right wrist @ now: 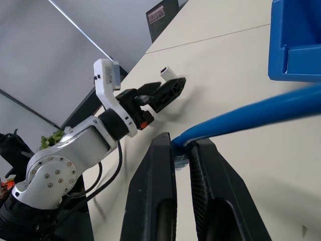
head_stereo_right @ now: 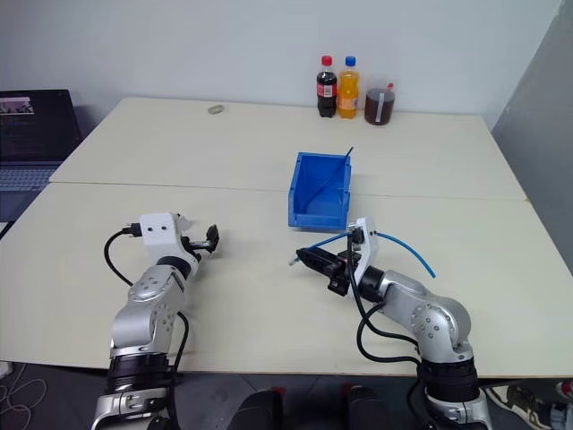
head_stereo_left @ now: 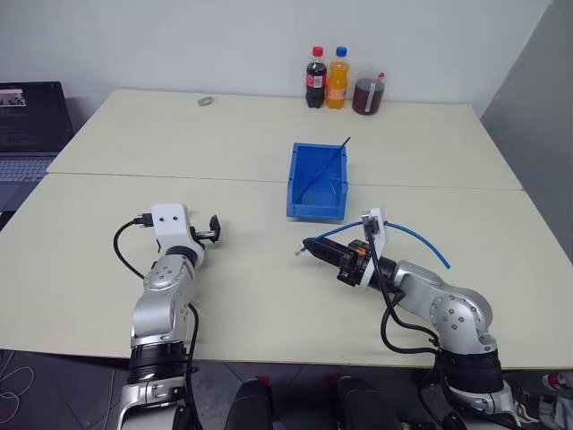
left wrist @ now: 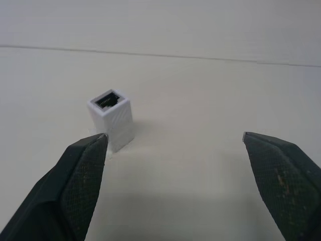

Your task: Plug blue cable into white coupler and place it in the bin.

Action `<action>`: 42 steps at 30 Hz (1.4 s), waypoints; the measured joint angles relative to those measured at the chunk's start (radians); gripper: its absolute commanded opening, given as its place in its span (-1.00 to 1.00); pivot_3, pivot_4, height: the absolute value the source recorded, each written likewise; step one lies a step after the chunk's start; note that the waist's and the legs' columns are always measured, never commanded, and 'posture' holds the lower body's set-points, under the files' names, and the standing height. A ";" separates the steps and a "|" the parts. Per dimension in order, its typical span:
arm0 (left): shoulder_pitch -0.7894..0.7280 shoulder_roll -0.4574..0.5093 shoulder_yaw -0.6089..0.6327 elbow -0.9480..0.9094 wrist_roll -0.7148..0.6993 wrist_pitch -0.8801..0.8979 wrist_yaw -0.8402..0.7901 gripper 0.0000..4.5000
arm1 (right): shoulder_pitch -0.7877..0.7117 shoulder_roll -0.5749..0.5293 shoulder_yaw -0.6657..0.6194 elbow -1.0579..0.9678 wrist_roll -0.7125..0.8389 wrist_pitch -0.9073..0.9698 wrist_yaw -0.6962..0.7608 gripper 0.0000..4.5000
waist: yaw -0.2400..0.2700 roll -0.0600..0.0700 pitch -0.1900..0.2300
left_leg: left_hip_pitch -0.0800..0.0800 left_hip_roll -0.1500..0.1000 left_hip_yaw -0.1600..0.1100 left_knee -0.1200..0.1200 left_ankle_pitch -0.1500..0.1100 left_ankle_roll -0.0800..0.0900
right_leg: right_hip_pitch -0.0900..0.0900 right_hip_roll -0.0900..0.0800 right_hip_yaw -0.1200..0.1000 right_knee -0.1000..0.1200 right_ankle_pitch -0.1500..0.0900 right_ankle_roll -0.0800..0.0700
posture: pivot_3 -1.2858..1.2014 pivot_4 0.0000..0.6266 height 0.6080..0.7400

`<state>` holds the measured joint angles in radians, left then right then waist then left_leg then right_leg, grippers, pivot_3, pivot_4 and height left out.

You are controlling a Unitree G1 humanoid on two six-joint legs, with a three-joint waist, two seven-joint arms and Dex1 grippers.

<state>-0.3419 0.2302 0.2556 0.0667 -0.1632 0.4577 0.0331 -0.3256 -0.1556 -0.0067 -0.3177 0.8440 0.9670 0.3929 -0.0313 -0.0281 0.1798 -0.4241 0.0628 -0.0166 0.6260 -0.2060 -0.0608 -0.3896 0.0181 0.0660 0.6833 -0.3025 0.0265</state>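
Note:
I need to move my left gripper about 5 cm toward the coupler first, then close it on the coupler. The white coupler (left wrist: 111, 118) is ahead of one gripper finger, so my gripper would miss if it closed now.
The white coupler (left wrist: 111, 118) stands upright on the table with its dark socket facing up. It sits right by one fingertip (left wrist: 95, 150) of my left gripper (left wrist: 175, 138), not between the two. That gripper (head_stereo_left: 213, 230) is open wide and holds nothing. My right gripper (head_stereo_left: 309, 246) is shut on the blue cable (head_stereo_left: 412, 235) close to its plug end (head_stereo_left: 297, 253). The rest of the cable arcs back to the right over my right arm. The cable (right wrist: 251, 113) leaves the closed fingers (right wrist: 158, 181) sideways. The blue bin (head_stereo_left: 333, 210) stands beyond my right gripper.
A dark-blue strand (head_stereo_left: 327, 166) leans inside the bin. Two bottles (head_stereo_left: 316, 78) and a jar of dark drink (head_stereo_left: 369, 94) stand at the table's far edge. A small grey piece (head_stereo_left: 205, 101) lies at the far left, and a laptop (head_stereo_left: 31, 125) sits beside the table.

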 measured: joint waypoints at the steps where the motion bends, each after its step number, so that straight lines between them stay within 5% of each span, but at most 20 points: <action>1: -0.004 -0.015 0.009 0.001 0.003 0.014 0.026 1.00 | 0.000 -0.002 0.000 0.000 0.000 0.000 0.000 -0.96 | 0.001 0.000 0.000 | -0.001 0.000 0.000 0.000 0.000 0.000 | 0.000 0.000 0.000 -0.001 0.000 0.000 | 0.03 -0.52 1.00; 9: -0.051 -0.070 0.048 0.027 0.012 0.042 0.161 1.00 | -0.001 -0.019 -0.008 0.000 0.000 0.000 0.000 -0.96 | 0.002 0.000 0.000 | -0.001 -0.001 -0.001 0.000 0.000 0.000 | 0.000 0.000 -0.001 -0.001 0.001 0.001 | 0.03 -0.52 1.00; 30: -0.299 -0.036 0.070 0.377 0.052 -0.035 0.265 1.00 | -0.002 -0.023 -0.011 0.000 0.000 0.000 -0.001 -0.96 | 0.002 0.000 0.000 | -0.001 -0.001 -0.001 0.001 0.000 0.000 | 0.000 0.000 -0.001 -0.001 0.002 0.002 | 0.03 -0.52 1.00; 42: -0.344 -0.018 0.077 0.488 0.050 -0.117 0.261 -0.04 | 0.000 -0.024 -0.012 0.000 0.000 0.000 -0.002 -0.96 | 0.000 0.000 0.000 | -0.001 -0.001 0.000 0.001 0.000 0.000 | 0.000 0.000 -0.001 -0.001 0.002 0.002 | 0.03 -0.52 1.00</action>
<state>-0.6862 0.2120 0.3323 0.5548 -0.1136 0.3407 0.2944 -0.3261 -0.1798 -0.0182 -0.3174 0.8445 0.9670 0.3905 -0.0311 -0.0283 0.1797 -0.4250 0.0619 -0.0169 0.6266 -0.2058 -0.0611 -0.3895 0.0179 0.0651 0.6822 -0.3005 0.0286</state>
